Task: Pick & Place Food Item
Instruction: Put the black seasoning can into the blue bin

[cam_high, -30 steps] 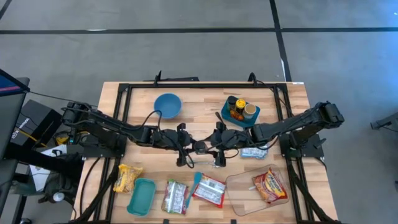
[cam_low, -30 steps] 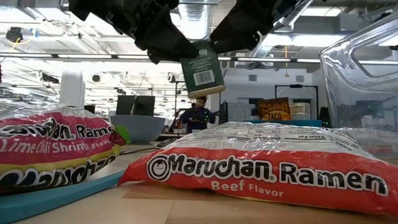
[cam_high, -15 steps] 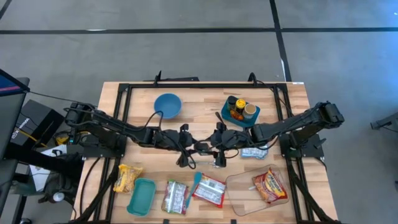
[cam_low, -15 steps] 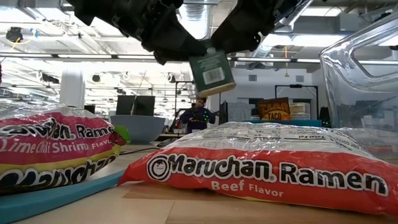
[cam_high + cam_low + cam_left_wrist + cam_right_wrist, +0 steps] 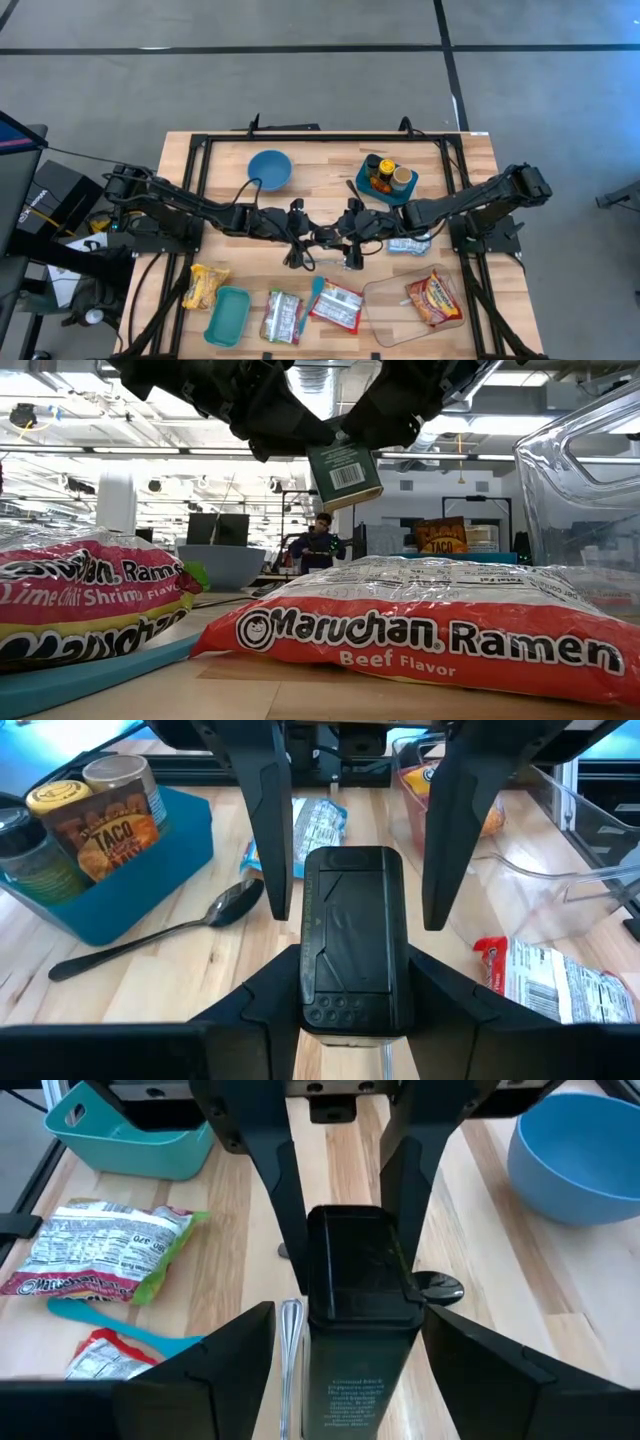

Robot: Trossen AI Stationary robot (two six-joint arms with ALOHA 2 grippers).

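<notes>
The spice tin should go into the blue bin, so my right gripper should grab it by its green body (image 5: 360, 1370). The tin's black lid end stays free that way.
A dark green spice tin (image 5: 344, 464) with a black lid end and a barcode hangs in the air above the table's middle, between my two grippers. My left gripper (image 5: 312, 238) comes from the table's left and is shut on the tin (image 5: 352, 935). My right gripper (image 5: 346, 238) comes from the table's right and is open. Its fingers (image 5: 245, 1350) stand on either side of the tin's green body (image 5: 360, 1370), and a gap shows beside one of them. The tin's top end is hidden between the grippers in the low view. My left gripper pinches the tin's black lid end (image 5: 312, 975) between its two fingers, one on each broad side. The fingers slant down from the table's left. The tin is lifted clear and tilted, with its barcode end (image 5: 348, 478) lowest.
Under the grippers lie a metal spoon (image 5: 190, 925) and a silver packet (image 5: 408, 245). A blue bowl (image 5: 270, 168) and a blue bin of spice jars (image 5: 385, 180) stand behind. Ramen packs (image 5: 335, 305), a teal tray (image 5: 227, 315) and a clear tub (image 5: 385, 300) lie in front.
My left gripper has carried the tin a little toward the table's right, in between my right gripper's fingers. The tin has tipped from nearly upright to slanted, its barcode end swinging toward the right.
</notes>
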